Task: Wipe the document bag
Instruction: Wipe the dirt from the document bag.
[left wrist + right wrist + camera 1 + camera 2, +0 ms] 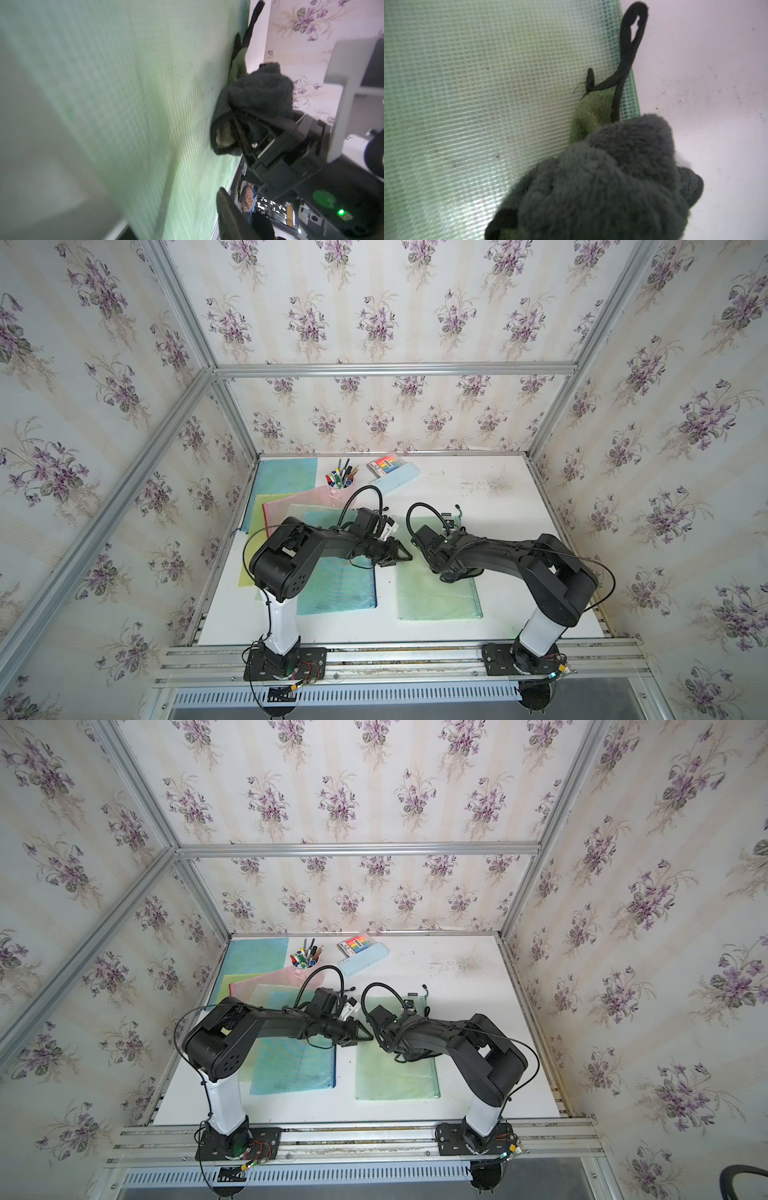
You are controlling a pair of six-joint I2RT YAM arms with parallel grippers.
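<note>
The green document bag's mesh side should stay free for the cloth to wipe, so the robot's left gripper needs to reach the bag and grab its side edge.
The green mesh document bag (436,597) (395,1077) lies flat on the white table, right of centre. My right gripper (432,556) is over the bag's far part, shut on a dark grey cloth (602,176) (259,91) with a green inner side. The cloth is pressed onto the bag (488,83) near its edge, and its black loop (631,41) reaches onto the table. The cloth hides the right fingers in the right wrist view. My left gripper (399,556) (174,209) is at the bag's left edge, its jaws apart over the mesh (124,83) and gripping nothing.
More document bags overlap at the left: a blue one (336,589) under my left arm, a pink one (291,499) and another blue one (286,472) at the back. A pen cup (341,483) and a pale blue pencil case (395,477) stand at the back. Papered walls close three sides.
</note>
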